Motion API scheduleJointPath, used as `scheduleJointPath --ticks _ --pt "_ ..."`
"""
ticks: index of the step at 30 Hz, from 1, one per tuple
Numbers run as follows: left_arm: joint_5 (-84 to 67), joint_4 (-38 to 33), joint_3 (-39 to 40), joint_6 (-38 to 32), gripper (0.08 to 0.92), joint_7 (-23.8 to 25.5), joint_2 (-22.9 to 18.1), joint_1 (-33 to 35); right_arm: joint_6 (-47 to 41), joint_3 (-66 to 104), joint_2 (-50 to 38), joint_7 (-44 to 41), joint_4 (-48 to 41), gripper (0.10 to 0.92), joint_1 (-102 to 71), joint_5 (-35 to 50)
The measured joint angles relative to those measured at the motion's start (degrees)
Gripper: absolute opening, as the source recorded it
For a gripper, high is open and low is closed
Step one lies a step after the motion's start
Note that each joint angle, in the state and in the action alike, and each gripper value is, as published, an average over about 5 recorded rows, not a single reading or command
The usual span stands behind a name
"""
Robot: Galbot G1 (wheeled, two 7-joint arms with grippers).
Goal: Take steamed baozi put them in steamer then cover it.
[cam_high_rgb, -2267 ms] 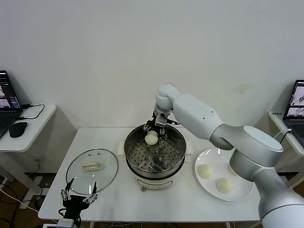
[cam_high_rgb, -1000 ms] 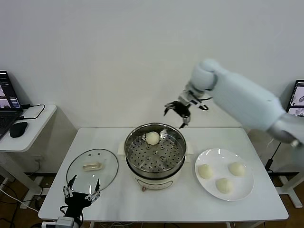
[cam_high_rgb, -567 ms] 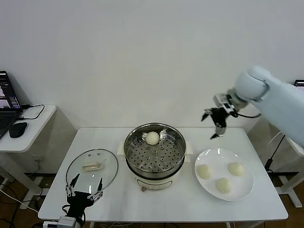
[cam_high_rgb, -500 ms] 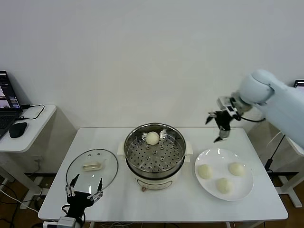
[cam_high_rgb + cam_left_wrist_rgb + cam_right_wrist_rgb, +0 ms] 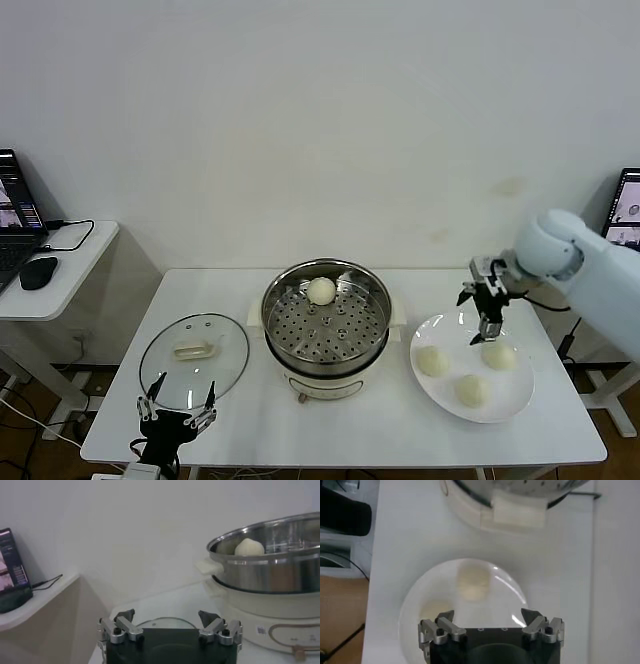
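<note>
The steamer's tray (image 5: 325,322) should be filled further. My right gripper should next grab the baozi nearest the steamer by its round sides.
The steamer (image 5: 372,330) stands mid-table with one steamed baozi (image 5: 320,290) on its perforated tray, at the back. Three more baozi (image 5: 432,361) (image 5: 497,355) (image 5: 471,390) lie on a white plate (image 5: 520,395) to the right. My right gripper (image 5: 487,305) hangs open and empty over the plate's rear, just above the far right bun; its wrist view shows two buns (image 5: 473,582) (image 5: 436,610) below the open gripper (image 5: 487,614). The cover (image 5: 194,350) lies flat left of the steamer. My left gripper (image 5: 177,415) waits open at the table's front left edge; from its wrist, gripper (image 5: 167,615), cover (image 5: 165,623), steamer (image 5: 270,565).
A side table (image 5: 80,262) with a laptop and a mouse (image 5: 38,272) stands to the left. Another laptop (image 5: 625,212) sits at the far right. The steamer's side handle (image 5: 517,512) juts toward the plate. A white wall runs behind the table.
My right arm swung from above the steamer to the right and came down over the plate, empty. One baozi stays in the steamer. The left gripper shifted right slightly.
</note>
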Motion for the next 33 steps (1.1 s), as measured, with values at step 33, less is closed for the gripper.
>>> scheduleJointPath --ticks 33 --pt "0.4 3.5 0.0 -0.1 0.823 -0.1 0.3 -0.8 0.4 6.1 10.2 7.0 -7.8 0.823 -13.6 -8.3"
